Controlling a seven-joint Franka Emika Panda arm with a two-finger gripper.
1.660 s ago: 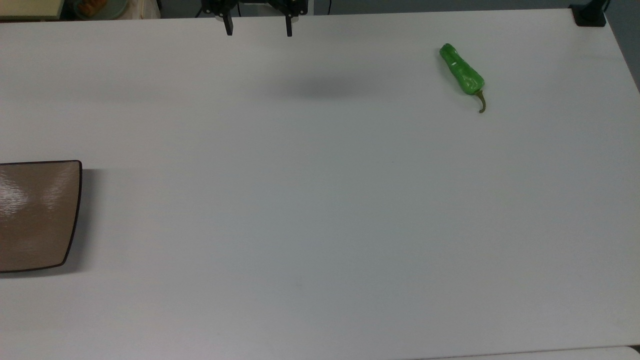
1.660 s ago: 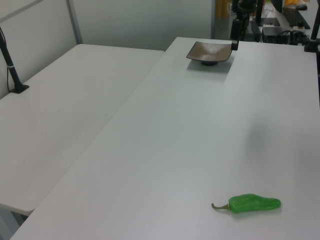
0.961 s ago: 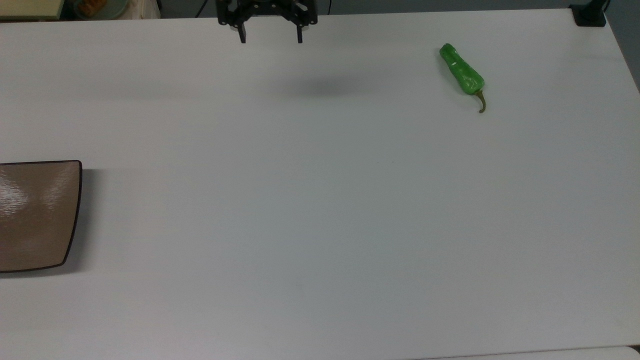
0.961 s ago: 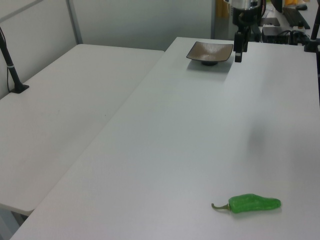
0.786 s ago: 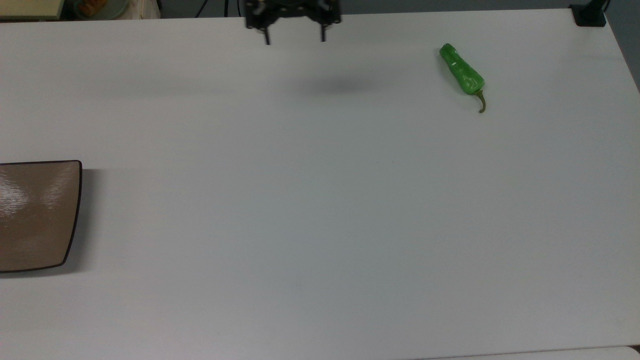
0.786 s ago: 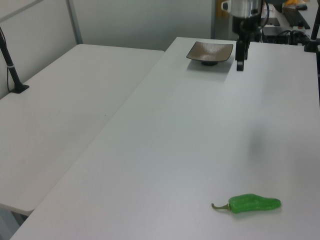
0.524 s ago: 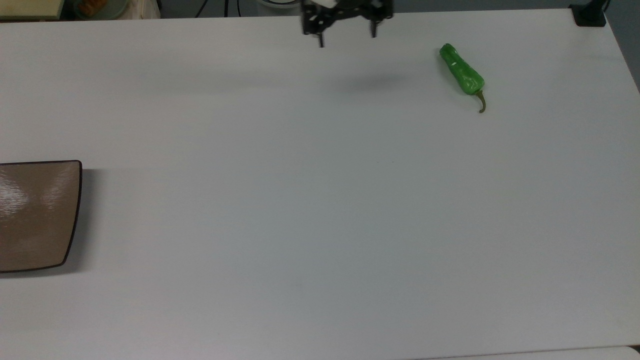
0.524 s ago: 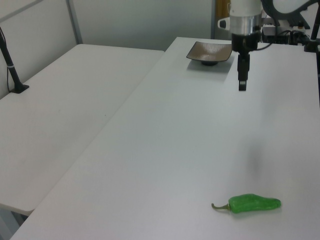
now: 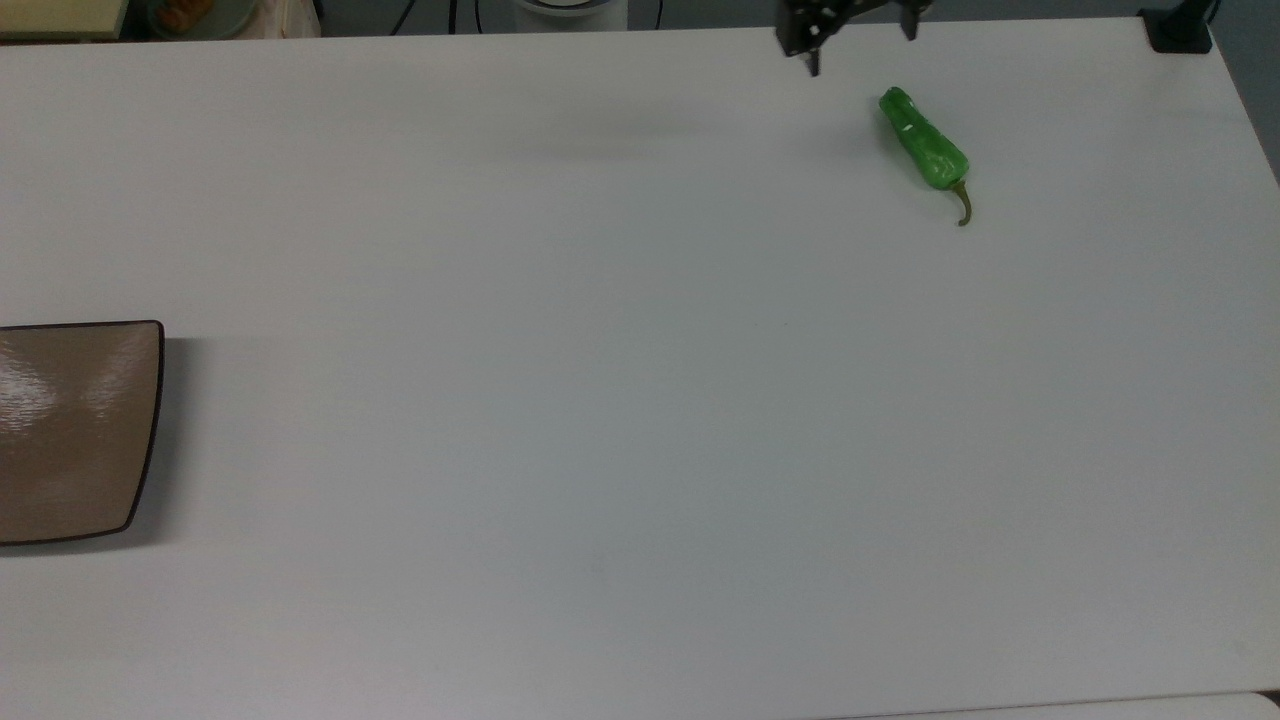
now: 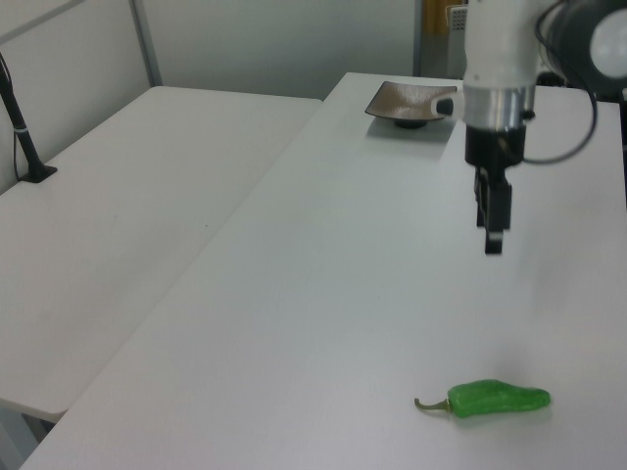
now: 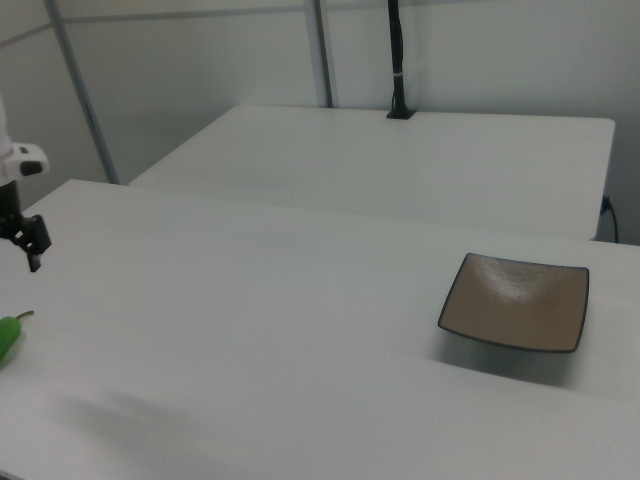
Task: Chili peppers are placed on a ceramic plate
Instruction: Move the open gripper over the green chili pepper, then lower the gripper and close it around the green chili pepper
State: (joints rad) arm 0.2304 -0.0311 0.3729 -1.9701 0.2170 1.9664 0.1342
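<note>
My gripper grabs the green chili pepper by its plump body (image 10: 492, 398) next, to place the pepper on the ceramic plate (image 10: 408, 98).
The green chili pepper (image 9: 925, 145) lies on the white table at the top view's upper right, its brown stem pointing toward the near side. It also lies low in the left view (image 10: 495, 399) and at the right view's left edge (image 11: 8, 335). My gripper (image 9: 862, 45) hangs open and empty above the table, just up and to the left of the pepper in the top view. The left view has the gripper (image 10: 493, 235) well above the pepper. The tan-brown ceramic plate (image 9: 70, 430) sits bare at the top view's far left edge, far from both (image 10: 411, 98) (image 11: 515, 300).
A pale green dish with orange food (image 9: 190, 15) sits off the table at the top view's upper left. A black clamp (image 9: 1180, 30) grips the upper right corner. A second white table (image 10: 98, 215) adjoins, with a black post (image 11: 397, 60).
My open gripper has travelled from the middle of the table's back edge to the top view's right, ending close to the pepper. Pepper and plate have stayed put.
</note>
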